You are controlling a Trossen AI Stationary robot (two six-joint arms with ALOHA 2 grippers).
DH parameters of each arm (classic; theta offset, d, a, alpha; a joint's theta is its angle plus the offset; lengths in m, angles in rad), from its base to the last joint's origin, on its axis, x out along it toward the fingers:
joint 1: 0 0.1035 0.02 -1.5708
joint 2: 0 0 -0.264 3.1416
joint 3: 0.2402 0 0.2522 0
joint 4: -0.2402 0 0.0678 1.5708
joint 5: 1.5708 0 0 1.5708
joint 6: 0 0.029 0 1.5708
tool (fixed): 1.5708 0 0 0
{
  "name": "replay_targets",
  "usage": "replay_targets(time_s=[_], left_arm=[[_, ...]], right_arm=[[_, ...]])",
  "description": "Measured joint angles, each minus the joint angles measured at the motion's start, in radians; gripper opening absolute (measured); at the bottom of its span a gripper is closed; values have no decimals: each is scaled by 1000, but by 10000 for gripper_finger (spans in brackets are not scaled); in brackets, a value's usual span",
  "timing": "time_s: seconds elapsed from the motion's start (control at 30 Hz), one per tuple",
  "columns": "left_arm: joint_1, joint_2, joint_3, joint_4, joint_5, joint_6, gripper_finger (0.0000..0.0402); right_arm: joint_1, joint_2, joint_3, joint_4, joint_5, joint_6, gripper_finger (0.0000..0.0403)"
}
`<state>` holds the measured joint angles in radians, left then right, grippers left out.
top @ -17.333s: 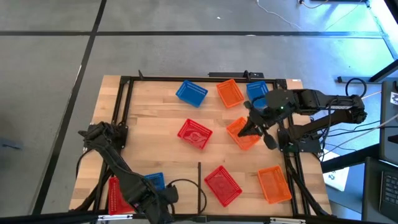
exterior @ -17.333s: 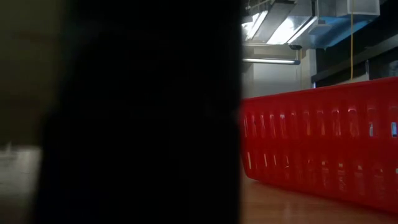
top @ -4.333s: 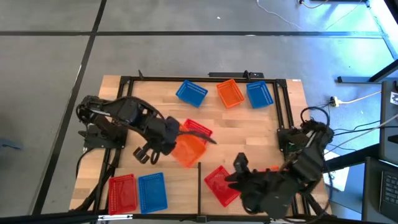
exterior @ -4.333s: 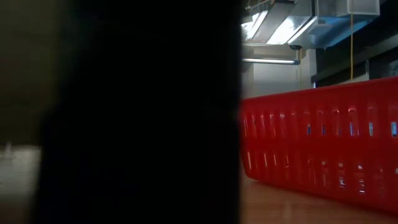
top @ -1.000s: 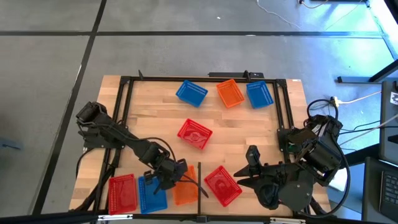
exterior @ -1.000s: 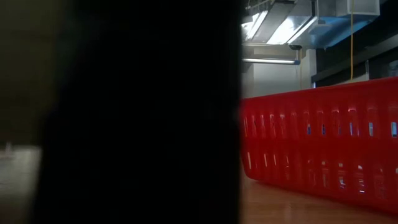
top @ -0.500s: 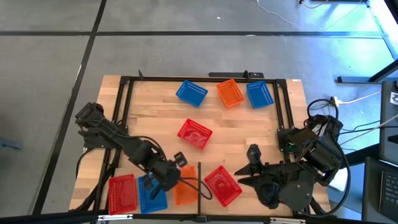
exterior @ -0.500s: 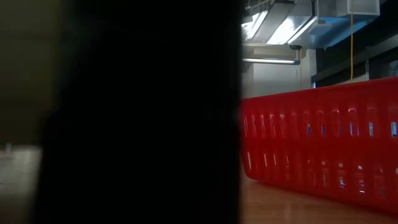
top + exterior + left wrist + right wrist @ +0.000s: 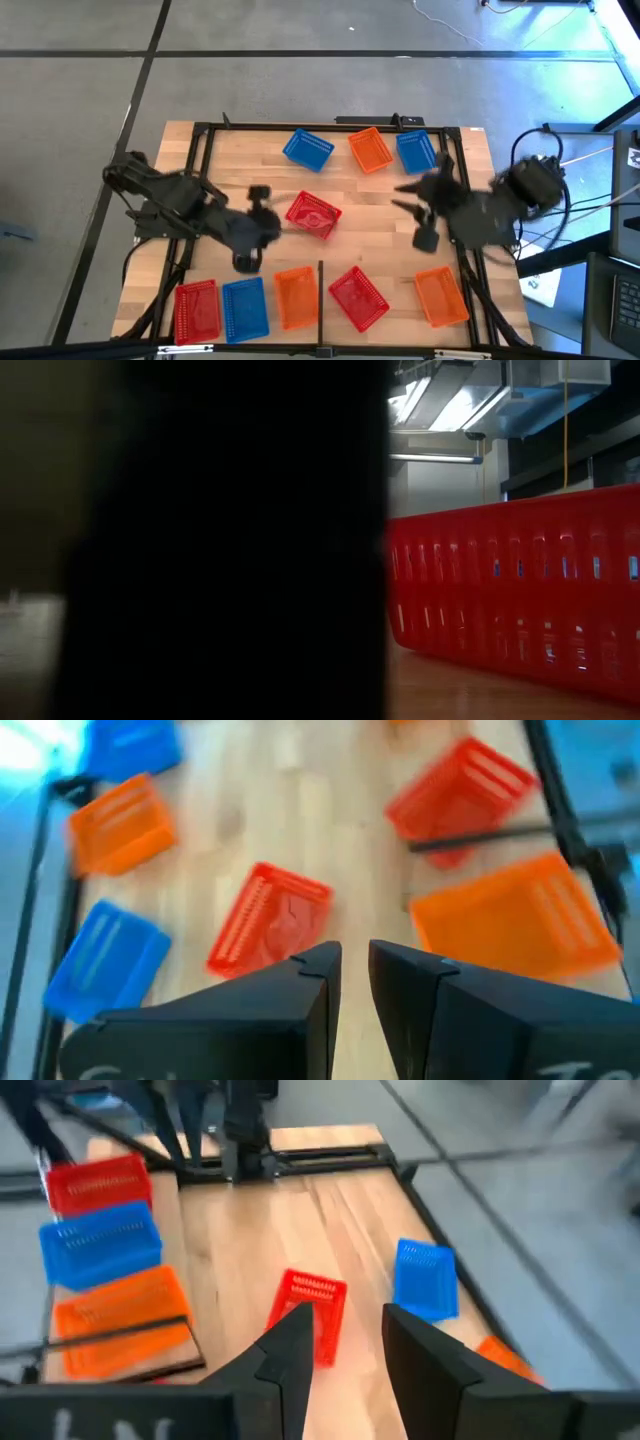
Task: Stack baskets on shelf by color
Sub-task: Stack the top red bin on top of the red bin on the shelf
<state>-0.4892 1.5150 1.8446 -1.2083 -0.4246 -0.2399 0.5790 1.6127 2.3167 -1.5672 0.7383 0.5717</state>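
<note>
I will stack the middle red basket with the shelf's red ones, so next I will grab it by its short end's rim (image 9: 333, 226) with my right gripper.
Along the near edge of the table (image 9: 300, 262), a red basket (image 9: 197, 308), a blue one (image 9: 244, 306) and an orange one (image 9: 296, 298) lie left of the black divider bar (image 9: 321, 290). A red basket (image 9: 358, 297) and an orange one (image 9: 441, 296) lie right of it. Another red basket (image 9: 314, 216) rests flat mid-table. Blue (image 9: 307, 149), orange (image 9: 371, 150) and blue (image 9: 417, 152) baskets line the far edge. My left gripper (image 9: 348, 960) hangs left of the middle red basket (image 9: 270, 915), narrowly open and empty. My right gripper (image 9: 345, 1320) hangs right of it, open and empty.
A black frame (image 9: 200, 180) rims the wooden top on its left, far and right sides. In the low view a dark block (image 9: 230, 540) fills the left half, and a red basket's wall (image 9: 520, 600) fills the right. Bare wood lies between the middle red basket and the far row.
My left gripper has risen from the orange basket by the divider and gone toward the far edge, rolling as it went; that basket stays flat on the wood. My right gripper has swung from the near edge toward the far right, uncovering the orange basket at the near right.
</note>
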Motion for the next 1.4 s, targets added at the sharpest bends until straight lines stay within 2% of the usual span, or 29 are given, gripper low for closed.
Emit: replay_targets(time_s=[0.13,0.3,0.43,0.53,0.77,0.97,1.2,1.4], left_arm=[[16,-48,-1,-28,-33,-144,47],[9,-100,-1,-55,-37,-273,47],[3,-128,-1,-57,-49,-333,47],[4,-135,-1,-59,-69,-346,47],[3,-136,-1,-83,-70,-369,47],[4,-136,-1,-94,-71,-388,47],[5,-136,-1,-96,-162,-471,47],[8,-135,-1,-160,-195,-579,47]], right_arm=[[-131,-25,-24,-3,-169,-101,123],[-276,-18,-116,-2,-386,-318,122],[-354,-14,-259,22,-470,-479,122],[-407,-14,-375,97,-535,-599,122],[-508,-14,-645,456,-856,-967,123],[-551,-14,-856,696,-879,-1242,122],[-626,51,-1039,871,-879,-1342,122],[-643,133,-1079,966,-923,-1435,122]])
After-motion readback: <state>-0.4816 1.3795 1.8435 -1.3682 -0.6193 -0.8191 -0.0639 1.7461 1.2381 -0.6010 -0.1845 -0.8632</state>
